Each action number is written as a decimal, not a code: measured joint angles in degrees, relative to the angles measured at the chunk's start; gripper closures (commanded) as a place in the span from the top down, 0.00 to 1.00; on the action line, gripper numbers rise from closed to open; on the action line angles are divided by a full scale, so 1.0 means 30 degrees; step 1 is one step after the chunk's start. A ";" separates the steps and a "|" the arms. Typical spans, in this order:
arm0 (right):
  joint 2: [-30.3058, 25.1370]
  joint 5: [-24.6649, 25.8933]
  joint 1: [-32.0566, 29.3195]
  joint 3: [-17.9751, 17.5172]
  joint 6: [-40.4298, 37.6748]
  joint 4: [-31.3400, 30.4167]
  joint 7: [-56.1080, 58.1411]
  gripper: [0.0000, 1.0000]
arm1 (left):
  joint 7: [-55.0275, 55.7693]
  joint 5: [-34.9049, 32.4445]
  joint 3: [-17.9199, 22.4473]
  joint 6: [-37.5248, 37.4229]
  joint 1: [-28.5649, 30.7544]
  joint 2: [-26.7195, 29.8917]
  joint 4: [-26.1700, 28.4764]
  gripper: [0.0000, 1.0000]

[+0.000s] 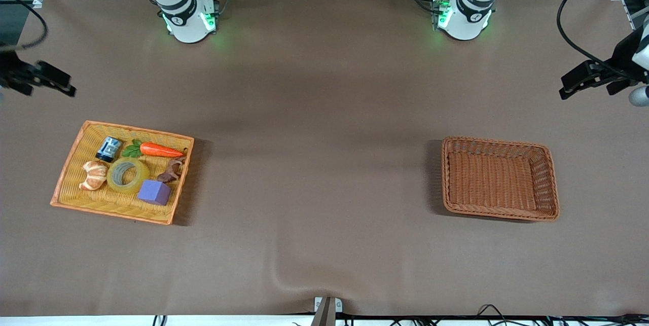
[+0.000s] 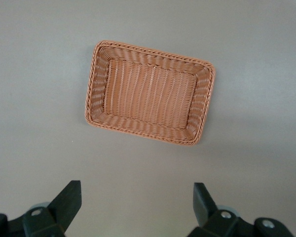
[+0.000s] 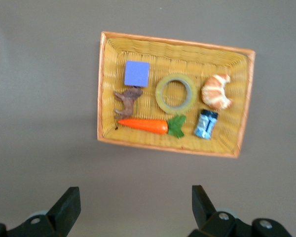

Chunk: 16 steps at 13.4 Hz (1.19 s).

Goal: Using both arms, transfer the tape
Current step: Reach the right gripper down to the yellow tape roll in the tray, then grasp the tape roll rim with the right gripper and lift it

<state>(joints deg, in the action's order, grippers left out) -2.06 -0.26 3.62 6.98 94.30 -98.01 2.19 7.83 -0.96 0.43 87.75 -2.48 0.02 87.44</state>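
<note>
My right gripper is to lift the tape out of the yellow wicker tray for the transfer, so it should next grab the tape by its ring side (image 1: pixel 143 173) (image 3: pixel 161 96).
The tape (image 1: pixel 128 175) is a yellowish ring lying flat in the yellow wicker tray (image 1: pixel 71 203) at the right arm's end of the table, between a croissant and a purple block. It also shows in the right wrist view (image 3: pixel 176 93). My right gripper (image 1: pixel 50 82) is open and empty, high over bare table beside the tray (image 3: pixel 104 89); its jaws (image 3: pixel 136 201) stand wide apart. My left gripper (image 1: pixel 583 82) is open and empty, high over the table's left-arm end; its jaws (image 2: pixel 137 200) stand wide apart.
The tray also holds a croissant (image 1: pixel 93 174), a blue can (image 1: pixel 108 148), a toy carrot (image 1: pixel 157 150), a brown figure (image 1: pixel 171 170) and a purple block (image 1: pixel 154 192). An empty brown wicker basket (image 1: pixel 499 212) sits toward the left arm's end, seen in the left wrist view (image 2: pixel 96 84).
</note>
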 measured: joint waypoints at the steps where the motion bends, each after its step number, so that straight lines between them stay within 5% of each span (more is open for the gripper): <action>1: 0.0156 0.0000 0.0223 -0.0005 0.1080 -0.0814 0.0379 1.00 | 0.0000 0.0000 -0.0001 0.0002 0.0023 0.0015 0.0053 1.00; 6: 0.1998 0.0241 0.0628 0.0124 0.5455 -0.3726 0.6369 1.00 | 0.0000 0.0000 -0.0062 0.0038 0.0020 0.0011 0.0302 1.00; 12: 0.5323 0.0598 0.0298 0.0306 1.0794 -0.6142 0.7302 1.00 | 0.0000 0.0000 -0.0071 0.0046 0.0020 0.0011 0.0465 1.00; 16: 0.8172 0.0600 -0.0615 0.0333 1.3403 -0.6159 0.7343 0.87 | 0.0000 0.0000 -0.0077 0.0047 0.0019 0.0011 0.0587 1.00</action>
<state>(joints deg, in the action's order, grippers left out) 22.46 1.54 1.78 7.98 134.51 -116.49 24.22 7.83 -0.96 0.20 87.89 -2.42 0.05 89.20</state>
